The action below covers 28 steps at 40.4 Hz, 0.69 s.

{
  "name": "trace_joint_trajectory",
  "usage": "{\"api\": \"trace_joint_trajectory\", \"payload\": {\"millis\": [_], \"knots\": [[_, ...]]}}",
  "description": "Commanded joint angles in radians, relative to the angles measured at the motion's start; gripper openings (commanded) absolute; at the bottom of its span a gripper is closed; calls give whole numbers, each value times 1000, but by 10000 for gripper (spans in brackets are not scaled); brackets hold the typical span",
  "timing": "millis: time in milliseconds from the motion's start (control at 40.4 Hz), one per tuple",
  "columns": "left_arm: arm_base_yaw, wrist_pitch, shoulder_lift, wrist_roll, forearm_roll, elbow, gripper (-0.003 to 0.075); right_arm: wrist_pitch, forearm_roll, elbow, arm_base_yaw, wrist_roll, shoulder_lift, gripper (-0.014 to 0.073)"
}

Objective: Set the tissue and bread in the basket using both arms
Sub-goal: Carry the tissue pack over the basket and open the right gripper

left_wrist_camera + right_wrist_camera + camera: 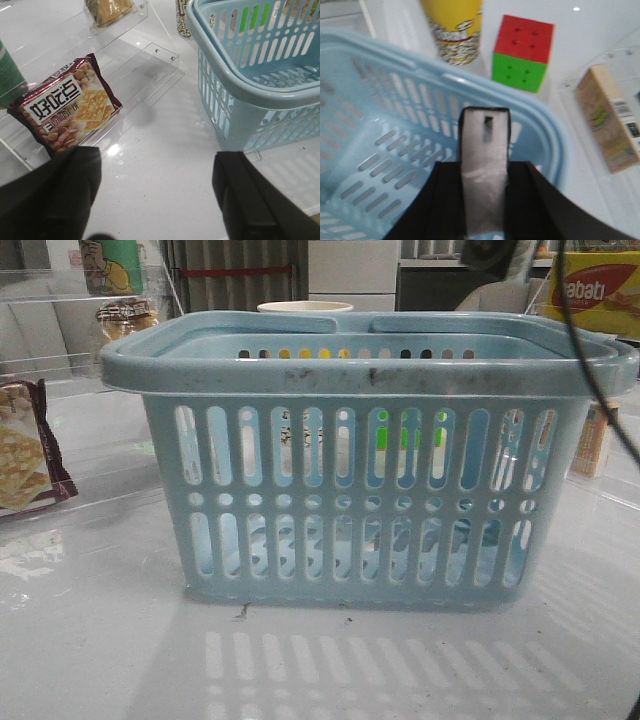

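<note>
My right gripper lowers the tissue farther in next, before it opens. In the front view the tissue still hangs above the basket's rim (460, 328), so it is too early to release.
The pale blue basket (360, 480) stands mid-table; it also shows in the left wrist view (260, 75) and the right wrist view (380, 115). My right gripper (484, 172) is shut on the tissue (484, 145), a narrow dark-edged pack with a pale face, held above the basket's inside near its rim. The bread (107, 10), golden-brown in clear wrap, lies on a clear acrylic shelf to the left of the basket. My left gripper (156, 160) is open and empty over the bare white table, between the shelf and the basket. Only my right gripper shows, in part, in the front view.
A maroon-edged cracker packet (67, 107) leans on the acrylic shelf (145, 65), beside a green can (9, 75). Behind the basket are a yellow cup (454, 30) and a red-and-green cube (522, 52). A tan carton (612, 120) lies to its right.
</note>
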Motion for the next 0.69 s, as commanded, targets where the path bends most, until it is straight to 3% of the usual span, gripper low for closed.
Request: {"api": "trace_joint_trajectory", "payload": {"millis": [0,99,297,669], "knots": [[-7,-78,10,4,0,-29,526,-64,-3,-24,56,0,19,174],[-7,-78,10,4,0,-29,526,-73,-3,-24,90,0,86,222],[-7,-78,10,4,0,-29,526,-100,0,-24,97,0,166,538],[-7,-78,10,4,0,-29,526,-119,-16,61,107,-6,-45,549]]}}
